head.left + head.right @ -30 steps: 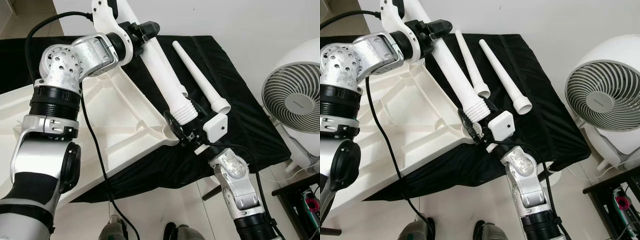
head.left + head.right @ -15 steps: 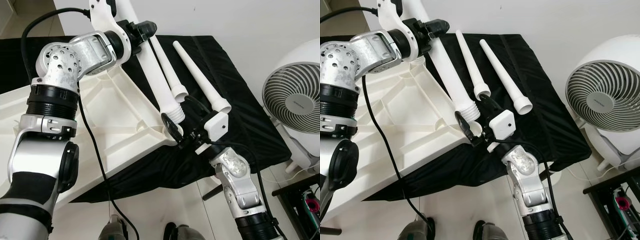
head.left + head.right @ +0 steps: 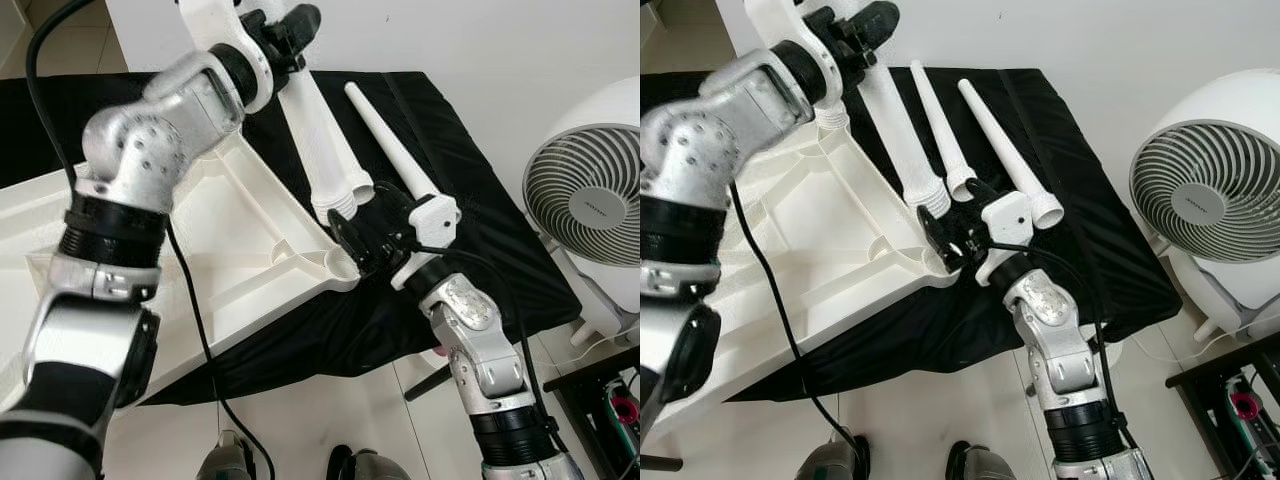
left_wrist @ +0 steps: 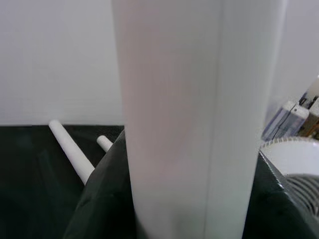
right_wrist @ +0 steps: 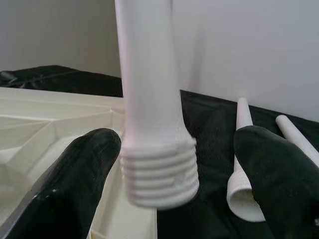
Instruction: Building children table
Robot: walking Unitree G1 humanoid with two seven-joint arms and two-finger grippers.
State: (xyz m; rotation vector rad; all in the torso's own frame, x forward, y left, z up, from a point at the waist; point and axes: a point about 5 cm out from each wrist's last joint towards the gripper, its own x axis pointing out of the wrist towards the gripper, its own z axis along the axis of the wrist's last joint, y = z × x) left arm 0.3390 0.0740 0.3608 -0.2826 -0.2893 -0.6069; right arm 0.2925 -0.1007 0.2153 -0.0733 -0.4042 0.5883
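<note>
My right gripper grips the thick lower end [image 3: 329, 188] next, to steady the long leg [image 3: 304, 115] slanting down from its thin end in my left gripper.
A white table leg [image 3: 318, 130] is held near its thin end by my left gripper [image 3: 288, 24], shut on it up near the wall. The leg slants down to its threaded end [image 5: 158, 174], which hangs just above the corner socket [image 3: 345, 268] of the upturned cream tabletop [image 3: 230, 250]. My right gripper [image 3: 362, 228] is open, one black finger [image 5: 75, 179] on each side of the threaded end, not touching it. Two more white legs [image 3: 940, 130] [image 3: 1000, 140] lie on the black cloth behind.
The tabletop rests on a table draped in black cloth [image 3: 480, 230], its corner hanging over the front edge. A white fan [image 3: 590, 200] stands on the floor to the right, and a dark rack [image 3: 610, 400] at the lower right. A white wall runs behind.
My left arm rose and tipped the leg more upright, drawing its threaded end back and up. My right gripper moved up to straddle that end.
</note>
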